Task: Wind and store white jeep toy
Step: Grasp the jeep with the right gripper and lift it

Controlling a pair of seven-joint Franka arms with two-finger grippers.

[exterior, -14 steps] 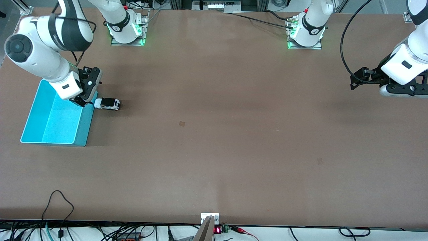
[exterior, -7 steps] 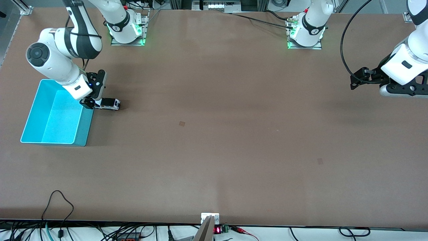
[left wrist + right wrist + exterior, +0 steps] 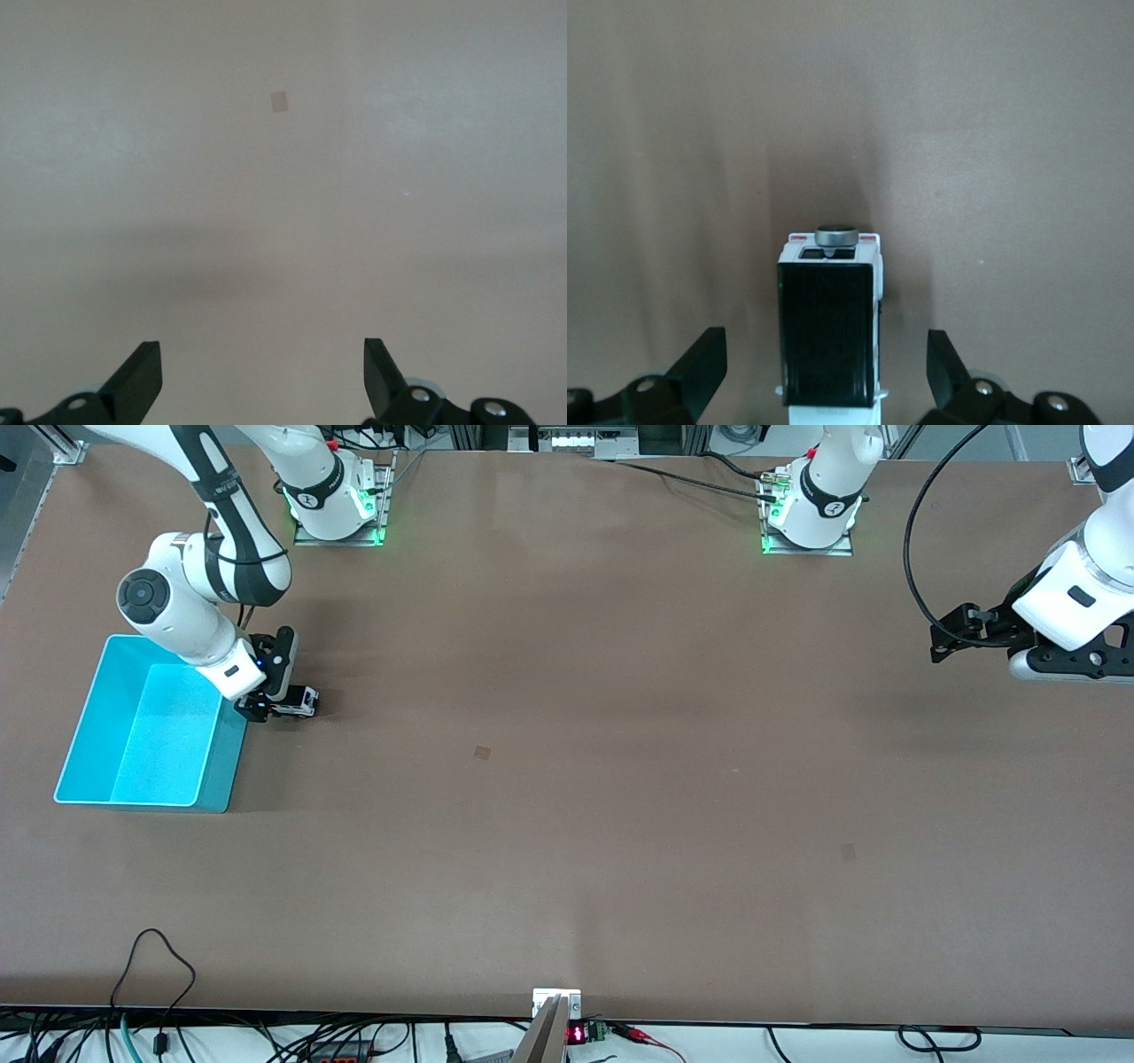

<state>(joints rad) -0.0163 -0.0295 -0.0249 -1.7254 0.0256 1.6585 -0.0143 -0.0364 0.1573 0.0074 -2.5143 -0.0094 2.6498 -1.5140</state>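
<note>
I need to store the toy in the cyan bin, so next my right gripper should grab the white jeep toy's sides along its black ribbed panel (image 3: 827,354).
The white jeep toy (image 3: 298,701) with a black ribbed panel stands on the table beside the cyan bin (image 3: 142,731). My right gripper (image 3: 264,707) is low over the jeep's bin-side end, fingers open on either side of it. In the right wrist view the jeep (image 3: 829,328) lies between the open fingers (image 3: 700,367), not touched, a round grey spare wheel at its end. My left gripper (image 3: 946,640) hangs open and empty over the left arm's end of the table; its wrist view shows only bare table between the fingertips (image 3: 142,376).
The brown table (image 3: 567,779) stretches wide. The cyan bin holds nothing. Small tape patches (image 3: 482,753) lie mid-table. Cables run along the edge nearest the front camera.
My right arm has come down and shifted from over the bin's edge toward the jeep, so the open fingers now straddle the toy's end. The jeep and the left arm have not moved.
</note>
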